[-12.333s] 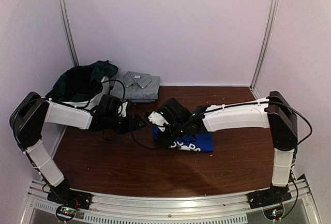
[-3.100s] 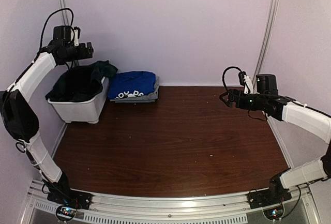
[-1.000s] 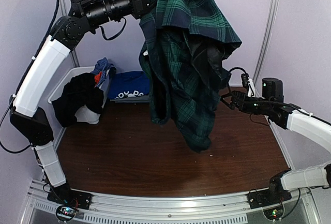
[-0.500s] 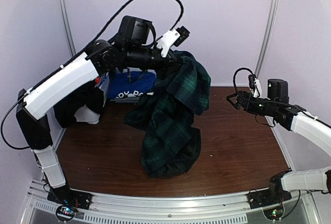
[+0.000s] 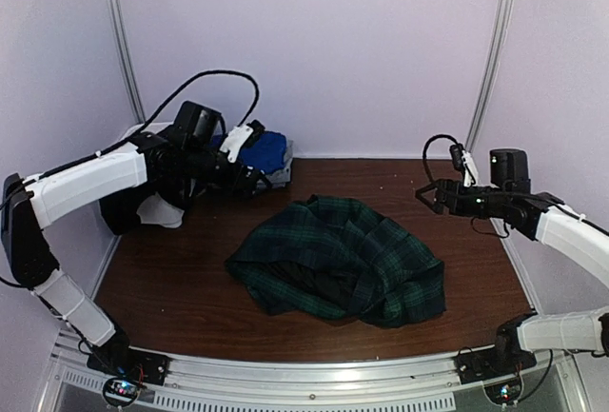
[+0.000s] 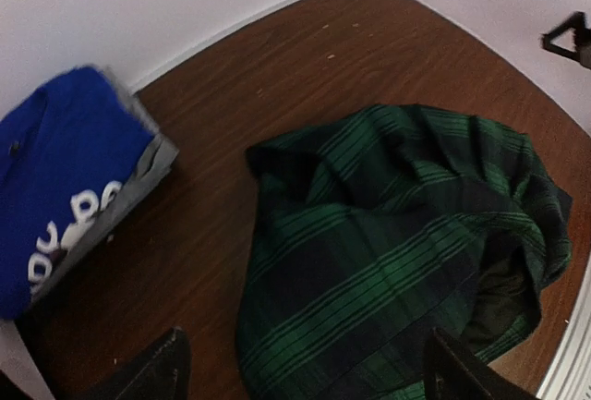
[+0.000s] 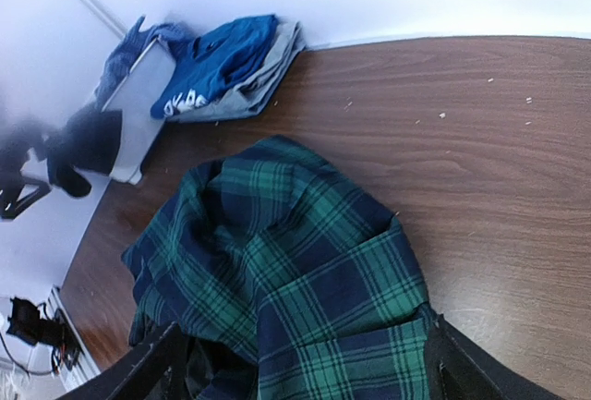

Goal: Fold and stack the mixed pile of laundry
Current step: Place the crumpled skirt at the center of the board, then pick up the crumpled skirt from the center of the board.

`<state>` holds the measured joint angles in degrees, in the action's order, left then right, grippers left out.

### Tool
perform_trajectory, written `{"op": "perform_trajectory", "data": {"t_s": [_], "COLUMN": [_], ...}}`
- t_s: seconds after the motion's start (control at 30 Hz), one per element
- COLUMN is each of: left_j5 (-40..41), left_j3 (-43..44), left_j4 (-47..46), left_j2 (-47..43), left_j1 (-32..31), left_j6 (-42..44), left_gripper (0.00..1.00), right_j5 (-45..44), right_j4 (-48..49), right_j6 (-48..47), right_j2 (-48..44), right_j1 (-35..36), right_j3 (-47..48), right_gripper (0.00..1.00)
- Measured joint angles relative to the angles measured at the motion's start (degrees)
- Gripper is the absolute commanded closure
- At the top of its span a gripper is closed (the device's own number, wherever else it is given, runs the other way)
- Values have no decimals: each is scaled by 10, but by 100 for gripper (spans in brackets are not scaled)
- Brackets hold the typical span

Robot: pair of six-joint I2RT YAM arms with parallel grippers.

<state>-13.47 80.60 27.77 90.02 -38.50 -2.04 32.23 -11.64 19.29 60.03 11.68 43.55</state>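
Observation:
I should next grab the skirt's open edge with my left gripper at its basket-side end to spread the skirt, and leave the opposite end for the right gripper.
The dark green tartan skirt lies in a crumpled heap in the middle of the table, free of both grippers. My left gripper hangs open above the table just behind the heap's left end; in the left wrist view its fingers stand wide apart over the skirt, holding nothing. The right gripper hovers open to the right of the heap and looks down on the skirt. A folded royal-blue T-shirt rests on a folded grey shirt at the back left.
The white basket stands at the back left, partly hidden by my left arm, with a black garment draped over its side and a blue piece in it. Walls close the back and both sides.
The left gripper has opened and let go of the skirt, which dropped from the air into a heap on the table. The left arm has swung down and back to the left.

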Motion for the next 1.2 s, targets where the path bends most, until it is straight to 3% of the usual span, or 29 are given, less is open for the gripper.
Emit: {"op": "perform_trajectory", "data": {"t_s": [0.1,0.37,0.63,0.97,1.07,1.2], "left_j5": [20,42,42,34,37,51], "left_j3": [-122,-282,-316,-355,-366,-367], "left_j4": [-24,-66,-92,-118,-118,-119], "left_j2": [-49,-75,-35,-50,-51,-51], "left_j1": [61,52,52,51,47,42], "left_j6": [-57,-150,-180,-185,-188,-190], "left_gripper": [15,21,24,14,17,27], "right_j5": [7,-23,-76,-184,-226,-275], "right_j4": [-30,-109,-104,-127,-147,-163], "right_j6": [-24,-46,-12,22,34,45], "right_j2": [20,72,162,276,297,311], "right_j1": [47,219,299,398,402,402], "right_j3": [5,9,-7,70,94,122], "right_gripper": [16,17,14,9,17,47]}}
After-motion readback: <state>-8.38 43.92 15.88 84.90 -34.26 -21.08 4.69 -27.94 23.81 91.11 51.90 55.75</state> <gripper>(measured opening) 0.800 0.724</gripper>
